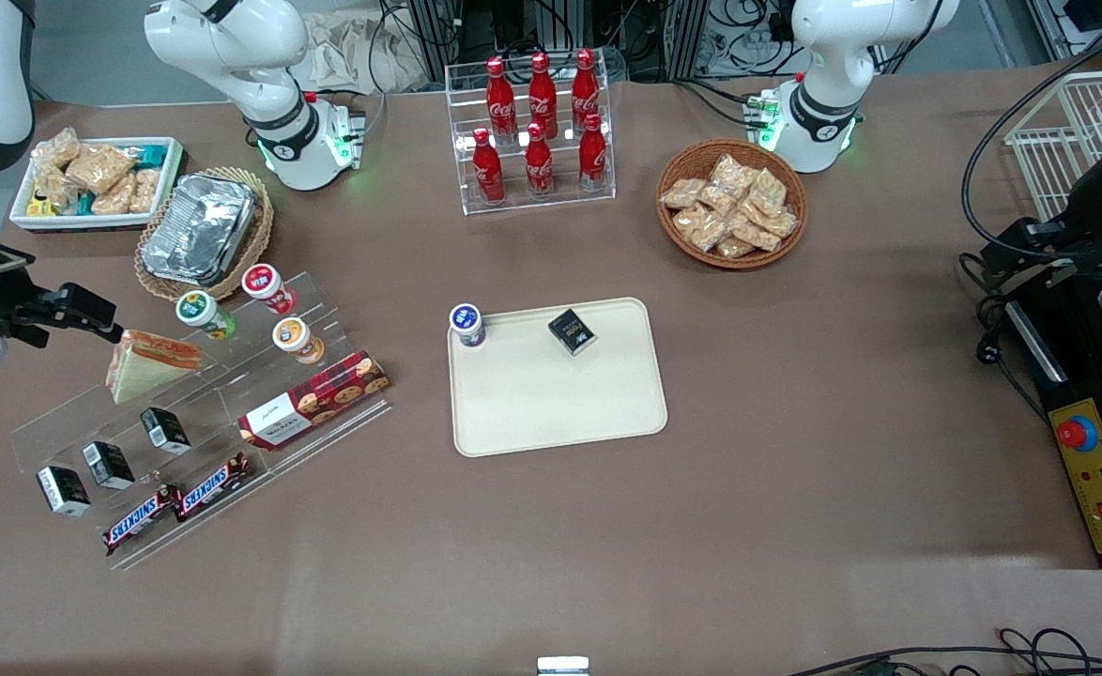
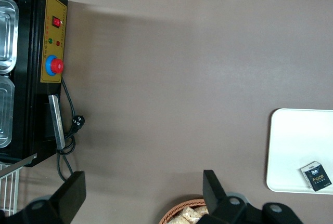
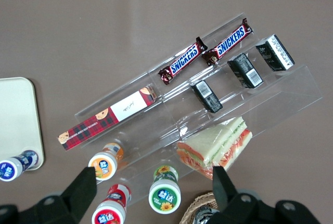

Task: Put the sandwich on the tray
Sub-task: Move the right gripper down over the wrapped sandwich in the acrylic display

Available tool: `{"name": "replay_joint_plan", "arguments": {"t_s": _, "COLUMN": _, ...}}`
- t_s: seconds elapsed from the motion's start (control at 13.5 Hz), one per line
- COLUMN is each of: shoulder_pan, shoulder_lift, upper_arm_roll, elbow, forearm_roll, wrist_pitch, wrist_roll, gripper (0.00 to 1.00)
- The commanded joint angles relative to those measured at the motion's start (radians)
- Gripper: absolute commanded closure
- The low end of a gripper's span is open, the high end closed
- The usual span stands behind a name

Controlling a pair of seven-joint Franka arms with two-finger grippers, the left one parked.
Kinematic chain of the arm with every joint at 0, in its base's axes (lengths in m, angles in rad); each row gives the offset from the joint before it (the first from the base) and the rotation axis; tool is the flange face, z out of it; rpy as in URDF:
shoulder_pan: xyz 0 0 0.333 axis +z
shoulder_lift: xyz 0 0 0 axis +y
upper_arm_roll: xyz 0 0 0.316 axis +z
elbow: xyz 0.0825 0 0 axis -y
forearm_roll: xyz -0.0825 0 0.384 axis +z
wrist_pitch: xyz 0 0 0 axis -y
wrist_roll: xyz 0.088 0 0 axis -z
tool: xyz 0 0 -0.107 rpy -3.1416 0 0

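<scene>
Next, to place the sandwich on the tray (image 1: 551, 404), my right gripper grabs the sandwich by its wrapped wedge body (image 1: 151, 365).
The sandwich (image 1: 152, 361), a clear-wrapped white bread wedge with orange-red and green filling, lies on the top step of a clear acrylic display stand (image 1: 63, 427) at the working arm's end of the table. It also shows in the right wrist view (image 3: 216, 143). The cream-beige tray (image 1: 551, 404) lies flat mid-table and shows in the right wrist view (image 3: 18, 115) and the left wrist view (image 2: 294, 146). My right gripper (image 1: 68, 308) hangs open and empty above the stand, beside the sandwich and apart from it; in the right wrist view the gripper (image 3: 153, 185) has its fingers spread wide.
On the tray stand a blue-lidded tub (image 1: 466, 325) and a small black box (image 1: 572, 331). The stand holds three tubs (image 1: 206, 314), a biscuit box (image 1: 314, 399), black boxes (image 1: 108, 464) and Snickers bars (image 1: 176, 502). A foil container (image 1: 200, 228), white bin (image 1: 91, 181), cola rack (image 1: 537, 131) and snack basket (image 1: 731, 204) lie farther back.
</scene>
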Motion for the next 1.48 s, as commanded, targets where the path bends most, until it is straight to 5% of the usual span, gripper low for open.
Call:
{"name": "replay_joint_plan", "arguments": {"t_s": 0.0, "shoulder_pan": 0.003, "shoulder_lift": -0.009, "upper_arm_roll": 0.001, "elbow": -0.001, "forearm_roll": -0.018, "wrist_pitch": -0.004, "wrist_roll": 0.023, "gripper": 0.01}}
{"name": "replay_joint_plan", "arguments": {"t_s": 0.52, "shoulder_pan": -0.024, "shoulder_lift": -0.005, "upper_arm_roll": -0.010, "elbow": 0.005, "forearm_roll": -0.013, "wrist_pitch": -0.039, "wrist_roll": 0.097, "gripper": 0.01}}
{"name": "replay_joint_plan", "arguments": {"t_s": 0.89, "shoulder_pan": -0.020, "shoulder_lift": 0.021, "upper_arm_roll": -0.008, "elbow": 0.002, "forearm_roll": -0.080, "wrist_pitch": -0.045, "wrist_roll": 0.840, "gripper": 0.01}}
{"name": "replay_joint_plan", "arguments": {"t_s": 1.41, "shoulder_pan": -0.076, "shoulder_lift": 0.072, "upper_arm_roll": -0.021, "elbow": -0.079, "forearm_roll": -0.083, "wrist_pitch": 0.018, "wrist_roll": 1.312, "gripper": 0.02}}
